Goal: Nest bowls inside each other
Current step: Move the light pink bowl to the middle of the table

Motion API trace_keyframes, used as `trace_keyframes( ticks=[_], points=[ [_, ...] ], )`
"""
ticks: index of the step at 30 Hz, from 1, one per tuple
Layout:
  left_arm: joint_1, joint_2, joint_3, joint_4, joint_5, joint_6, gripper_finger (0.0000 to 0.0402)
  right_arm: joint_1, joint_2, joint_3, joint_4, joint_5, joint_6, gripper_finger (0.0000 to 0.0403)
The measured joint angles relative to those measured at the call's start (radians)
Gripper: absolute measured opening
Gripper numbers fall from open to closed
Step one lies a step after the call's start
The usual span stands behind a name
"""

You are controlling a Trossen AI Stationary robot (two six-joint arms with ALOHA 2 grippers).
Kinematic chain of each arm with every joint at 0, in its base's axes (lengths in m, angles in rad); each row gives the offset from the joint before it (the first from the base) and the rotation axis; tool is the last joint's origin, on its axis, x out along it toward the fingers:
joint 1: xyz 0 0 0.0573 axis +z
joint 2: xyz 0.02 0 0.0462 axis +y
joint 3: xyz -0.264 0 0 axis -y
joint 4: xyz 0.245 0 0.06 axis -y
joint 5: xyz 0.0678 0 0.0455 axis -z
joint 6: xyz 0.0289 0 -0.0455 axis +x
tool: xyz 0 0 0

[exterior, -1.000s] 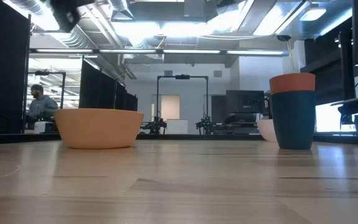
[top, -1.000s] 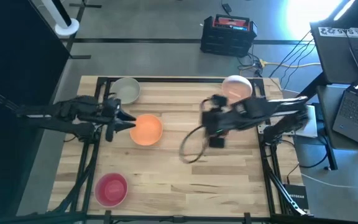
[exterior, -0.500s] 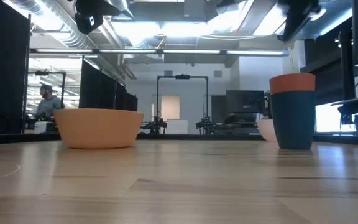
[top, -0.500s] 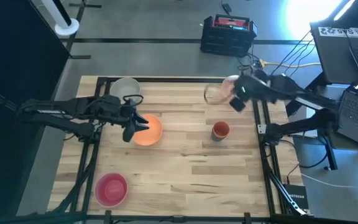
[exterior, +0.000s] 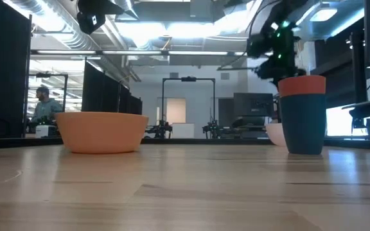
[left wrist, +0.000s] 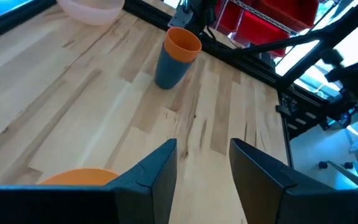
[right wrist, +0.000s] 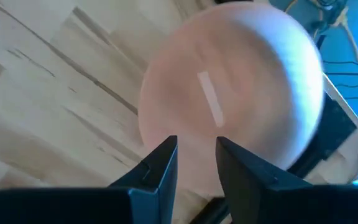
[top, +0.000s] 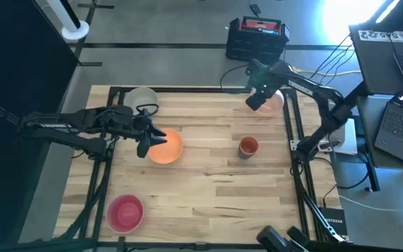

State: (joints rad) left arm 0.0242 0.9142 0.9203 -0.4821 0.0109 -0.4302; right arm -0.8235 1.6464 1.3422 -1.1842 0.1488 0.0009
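Next, the right gripper grips the pale peach-pink bowl by its rim point(top: 269, 112), to nest it with the orange bowl point(top: 166, 148).
An orange bowl point(top: 166, 148) point(exterior: 101, 131) stands left of the table's middle. My left gripper point(top: 152, 140) point(left wrist: 202, 165) hovers open over its near-left rim, touching nothing. At the far right corner stands a pale peach-pink bowl point(top: 274, 99) point(right wrist: 229, 93). My right gripper point(top: 255, 101) point(right wrist: 196, 155) hangs over it, pointing down, open with nothing between the fingers. A small orange-red cup sits inside a dark blue one point(top: 248, 146) point(exterior: 302, 115) point(left wrist: 174, 57), right of the middle. A grey-white bowl point(top: 142, 100) stands far left and a pink bowl point(top: 125, 212) near left.
Black frame rails point(top: 294, 161) run along the table's edges. Past the far edge a black and red case point(top: 257, 38) sits on the floor, and laptops point(top: 401, 126) stand beyond the right edge. Bare wood point(top: 208, 189) lies in the table's near middle.
My right gripper has swung fast from the table's middle toward the far right corner. It has turned to point down and come lower over the peach-pink bowl. My left gripper has moved a little toward the right, over the orange bowl. No bowl has moved.
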Motion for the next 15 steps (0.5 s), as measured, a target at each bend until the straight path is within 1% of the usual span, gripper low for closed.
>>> trace_keyframes(
  ticks=[12, 15],
  points=[
    [0.063, -0.032, 0.000, -0.006, 0.000, 0.045, 0.0131, -0.002, 0.115, 0.000, 0.045, -0.115, -0.009, 0.0095],
    [0.074, -0.039, 0.000, -0.009, 0.000, 0.050, 0.0131, -0.002, 0.143, 0.000, 0.048, -0.122, -0.014, 0.0095]
  ],
)
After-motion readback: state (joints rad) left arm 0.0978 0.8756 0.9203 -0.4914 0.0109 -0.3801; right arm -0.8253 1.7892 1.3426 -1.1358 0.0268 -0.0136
